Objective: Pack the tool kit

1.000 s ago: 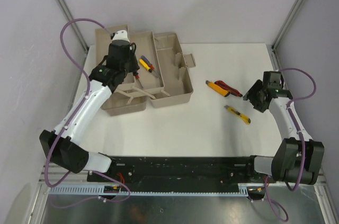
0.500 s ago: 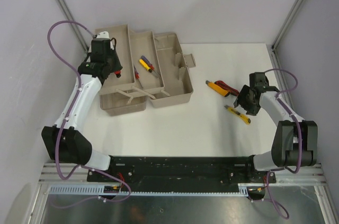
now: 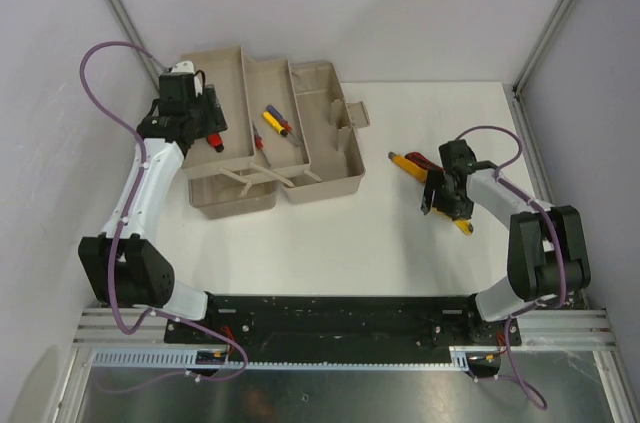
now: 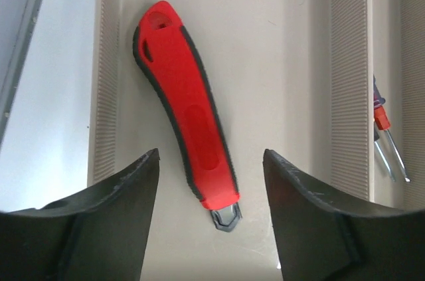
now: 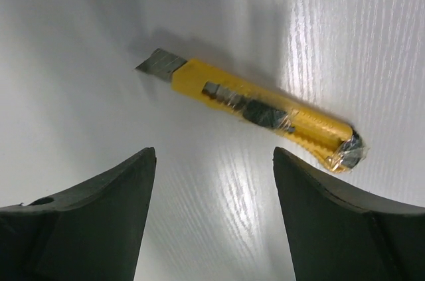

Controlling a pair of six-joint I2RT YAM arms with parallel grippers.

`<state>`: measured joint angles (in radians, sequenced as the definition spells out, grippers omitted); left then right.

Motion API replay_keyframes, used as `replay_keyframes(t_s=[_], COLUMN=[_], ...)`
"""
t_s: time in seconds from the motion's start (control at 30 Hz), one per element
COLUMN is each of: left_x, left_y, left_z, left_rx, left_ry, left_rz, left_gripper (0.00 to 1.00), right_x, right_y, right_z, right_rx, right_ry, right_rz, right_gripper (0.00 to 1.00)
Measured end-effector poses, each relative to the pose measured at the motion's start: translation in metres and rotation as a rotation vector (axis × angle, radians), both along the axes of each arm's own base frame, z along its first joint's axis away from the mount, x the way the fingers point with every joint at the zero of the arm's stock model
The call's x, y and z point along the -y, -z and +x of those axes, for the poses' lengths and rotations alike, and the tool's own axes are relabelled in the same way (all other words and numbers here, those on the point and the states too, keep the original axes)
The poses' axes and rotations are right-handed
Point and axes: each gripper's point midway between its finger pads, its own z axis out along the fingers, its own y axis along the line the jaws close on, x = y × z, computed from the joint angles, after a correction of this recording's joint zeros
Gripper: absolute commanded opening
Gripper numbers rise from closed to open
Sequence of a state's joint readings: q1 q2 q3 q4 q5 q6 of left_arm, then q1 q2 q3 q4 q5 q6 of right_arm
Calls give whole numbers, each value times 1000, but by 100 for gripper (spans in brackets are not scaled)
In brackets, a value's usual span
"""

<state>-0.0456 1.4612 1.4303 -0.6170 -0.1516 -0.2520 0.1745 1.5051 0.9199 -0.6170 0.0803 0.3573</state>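
Observation:
The right gripper reaches the yellow cutter and grabs its body (image 5: 260, 109) near the blade next, leaving the cutter's rear end free for my left gripper to take.
The beige toolbox (image 3: 320, 158) stands open at the back left, trays spread. My left gripper (image 3: 208, 131) is open over its left tray. In the left wrist view a red-handled cutter (image 4: 186, 138) lies flat on the tray floor between and just beyond my open fingers, gripper (image 4: 211, 161) not touching it. My right gripper (image 3: 436, 203) is open and low over a yellow cutter (image 3: 464, 225) on the table. In the right wrist view that cutter (image 5: 265, 111) lies just ahead of the open gripper (image 5: 214, 155).
Small screwdrivers (image 3: 277, 123) lie in the toolbox's middle tray, also at the right edge of the left wrist view (image 4: 385, 138). A second yellow cutter (image 3: 404, 162) and red-handled pliers (image 3: 432, 166) lie on the white table right of the box.
My left arm has swung from the box's middle to its left tray. My right arm has moved left and down over the yellow cutter.

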Motion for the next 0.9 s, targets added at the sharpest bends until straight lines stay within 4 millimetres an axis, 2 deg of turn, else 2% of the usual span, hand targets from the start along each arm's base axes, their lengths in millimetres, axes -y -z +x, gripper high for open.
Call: replay_keyframes(t_s=[0.2, 0.33, 0.7, 0.9], left_x=[3, 5, 17, 24], left_y=[-4, -15, -79, -83], left_z=[1, 2, -12, -15], left_rx=[10, 32, 179, 189], left_ry=[15, 24, 93, 126], left_rz=[-11, -18, -56, -76], left_gripper=[84, 90, 95, 96], right_x=[14, 17, 25, 29], right_y=[21, 20, 16, 14], right_z=[4, 11, 25, 34], right_rx=[-55, -34, 18, 51], right_ry=[-56, -90, -135, -152], right_rz=[-90, -124, -190, -190], right_gripper=[74, 73, 73, 72])
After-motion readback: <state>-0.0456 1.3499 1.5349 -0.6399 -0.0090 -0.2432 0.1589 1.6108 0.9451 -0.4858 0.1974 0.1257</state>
